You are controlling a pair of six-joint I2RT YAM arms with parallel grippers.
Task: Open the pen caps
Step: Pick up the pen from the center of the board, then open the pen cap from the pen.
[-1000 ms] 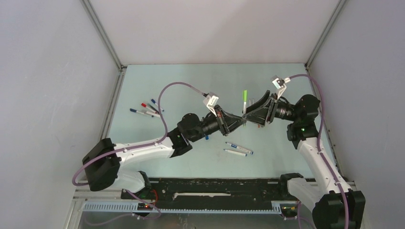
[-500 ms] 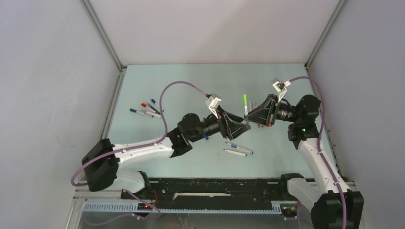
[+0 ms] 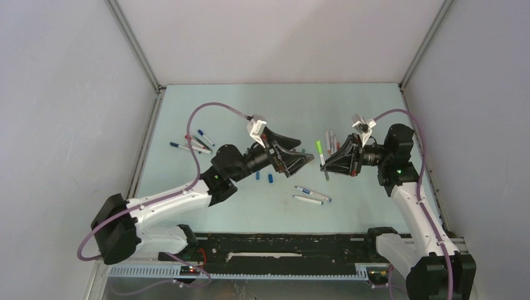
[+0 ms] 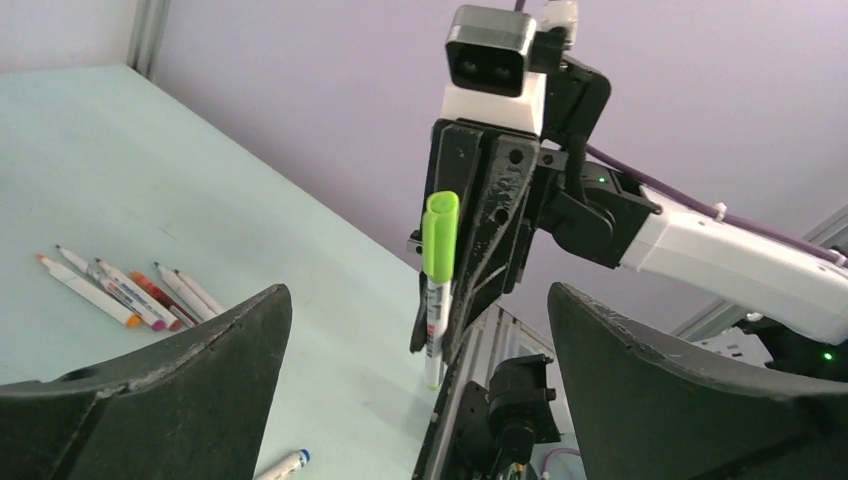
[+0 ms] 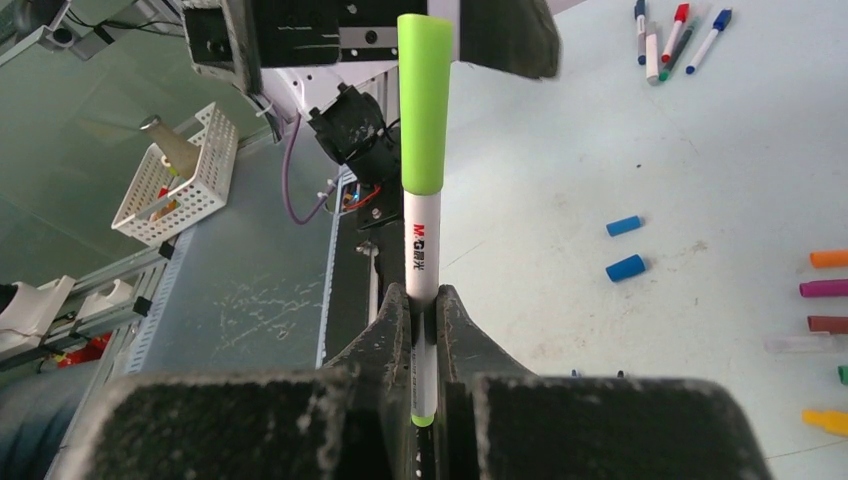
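Observation:
My left gripper should pull the cap open next, so it should grab the lime-green pen cap by its sides and leave the white body of the pen free.
A white pen with a lime-green pen cap still on it stands upright in my right gripper, which is shut on the lower barrel. From above, that gripper holds the pen over the table's middle, with the green cap pointing away. My left gripper is open, a short way left of the pen and apart from it. In the left wrist view the green-capped pen hangs beyond my wide-open left gripper. Two loose blue caps lie on the table under the left arm.
Capped pens lie at the table's left. Two more pens lie near the front middle. Several uncapped pens lie behind the right gripper, and loose coloured caps lie at the right wrist view's edge. A white basket stands off the table.
The left gripper let go of the pen, opened wide and drew back to the left. The right gripper shut on the barrel and now holds the pen alone, slightly lower.

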